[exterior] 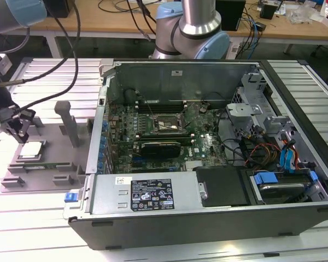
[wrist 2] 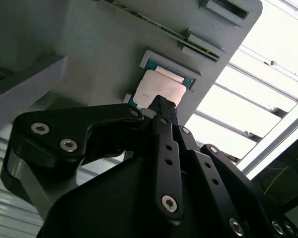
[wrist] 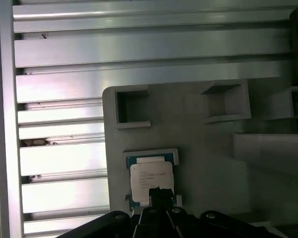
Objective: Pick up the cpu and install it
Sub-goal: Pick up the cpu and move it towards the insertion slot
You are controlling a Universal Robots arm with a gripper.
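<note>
The seat's raised sides wrap the corners of the cpu (exterior: 31,149), so my gripper needs to grab its side edges in the gaps next.
The cpu (exterior: 31,149), a small square chip with a pale silvery top, lies flat in a recess of the grey fixture plate (exterior: 57,143) at the exterior view's left. My gripper (exterior: 20,130) hangs just above it and slightly to that view's left, shut, with nothing between its fingers. In both wrist views the cpu (wrist 2: 158,88) (wrist: 150,177) rests in its blue-edged seat, right beyond the black gripper (wrist 2: 161,105) (wrist: 159,192). The motherboard's black socket frame (exterior: 165,125) lies inside the open computer case (exterior: 208,221).
A grey upright post (exterior: 71,124) stands on the fixture plate close to the cpu. A thin green memory stick (exterior: 42,165) lies on the plate in front of it. Cables and drive cages crowd the case's right side. A ribbed aluminium table (exterior: 38,218) surrounds everything.
</note>
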